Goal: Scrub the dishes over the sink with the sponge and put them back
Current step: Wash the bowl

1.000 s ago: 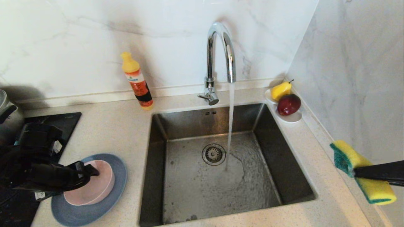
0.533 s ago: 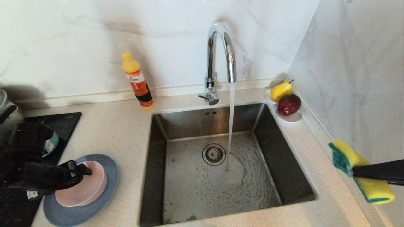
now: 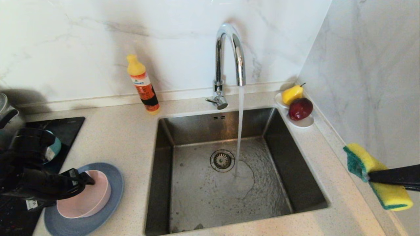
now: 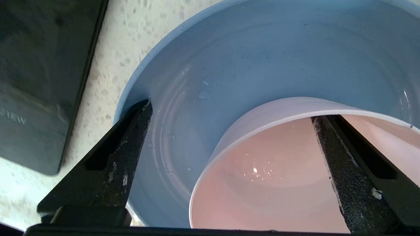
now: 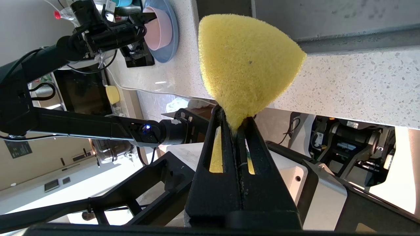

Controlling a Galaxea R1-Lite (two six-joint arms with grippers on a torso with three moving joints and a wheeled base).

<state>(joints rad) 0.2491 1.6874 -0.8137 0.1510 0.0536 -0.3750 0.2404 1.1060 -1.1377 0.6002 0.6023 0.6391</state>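
Observation:
The pink bowl is wider than my open fingers, so my left gripper should next grab the pink bowl by the thin side at its rim [image 3: 93,173] [image 4: 291,112].
Left of the sink [image 3: 295,157], the pale pink bowl [image 3: 88,198] sits on the slate-blue plate [image 3: 113,183]. My left gripper [image 3: 86,178] is open and straddles the bowl's near wall. In the left wrist view, the left gripper [image 4: 231,110] has one finger inside the pink bowl [image 4: 262,183] and the other over the plate [image 4: 262,59]. A sliver of the teal bowl [image 3: 56,147] shows behind the left arm. My right gripper [image 3: 370,177] hangs right of the sink, shut on the yellow-and-green sponge [image 3: 364,160]. The same gripper [image 5: 234,121] pinches the sponge [image 5: 246,62] at its middle.
Water runs from the chrome tap [image 3: 229,55] into the basin by the drain [image 3: 222,160]. An orange detergent bottle [image 3: 143,86] stands at the back. A white saucer [image 3: 303,123] with a pear and an apple sits in the right corner. A black hob [image 3: 65,126] lies at the left.
The left gripper has drawn back to the left, and the pink bowl and blue plate have slid left with it. The teal bowl's edge has come into view. The right arm and sponge have held still.

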